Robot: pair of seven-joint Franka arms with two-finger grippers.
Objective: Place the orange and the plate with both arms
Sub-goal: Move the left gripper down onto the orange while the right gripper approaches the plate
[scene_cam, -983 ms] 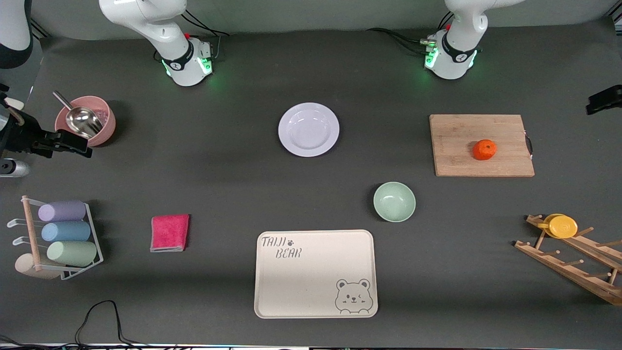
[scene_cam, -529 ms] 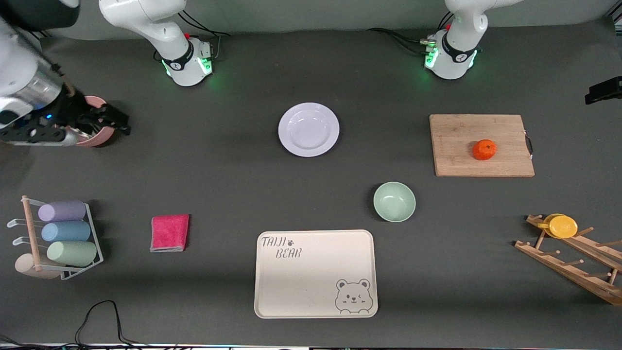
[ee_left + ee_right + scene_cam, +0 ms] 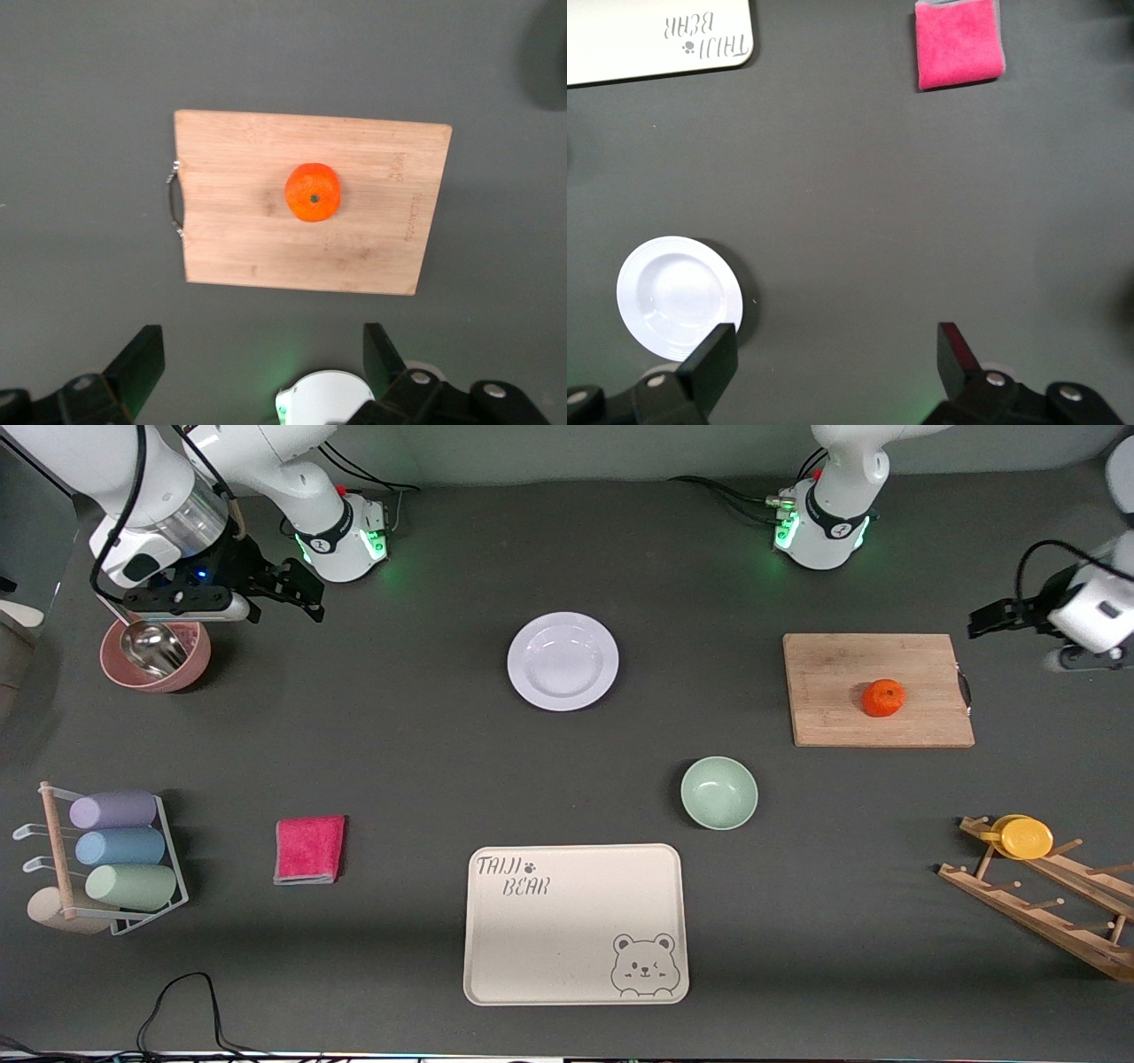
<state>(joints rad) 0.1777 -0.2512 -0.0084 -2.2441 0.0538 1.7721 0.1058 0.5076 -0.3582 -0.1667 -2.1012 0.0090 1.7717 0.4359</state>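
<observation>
Next, my left gripper grips the orange (image 3: 884, 698) by its round sides to place it on the pale plate (image 3: 563, 661).
The pale plate (image 3: 563, 661) lies on the dark table mid-way between the two bases; it also shows in the right wrist view (image 3: 678, 297). The orange (image 3: 884, 698) sits on a wooden cutting board (image 3: 833, 682) toward the left arm's end, stem dimple up in the left wrist view (image 3: 312, 191). My right gripper (image 3: 301, 592) hangs open and empty over bare table beside the pink bowl, well apart from the plate. My left gripper (image 3: 983, 615) hangs open and empty over the table just off the board's handle end. Both stand wide apart in their wrist views (image 3: 833, 354) (image 3: 263, 359).
A pink bowl with a metal scoop (image 3: 155, 654), a cup rack (image 3: 115, 859) and a pink cloth (image 3: 309, 849) are toward the right arm's end. A mint bowl (image 3: 718, 793) and cream bear tray (image 3: 496, 957) lie nearer the camera. A wooden rack with a yellow mug (image 3: 1026, 838) stands near the board.
The right arm has swung in from the table's end, past the pink bowl, toward the plate. The left gripper has come farther in toward the cutting board. Both stay open.
</observation>
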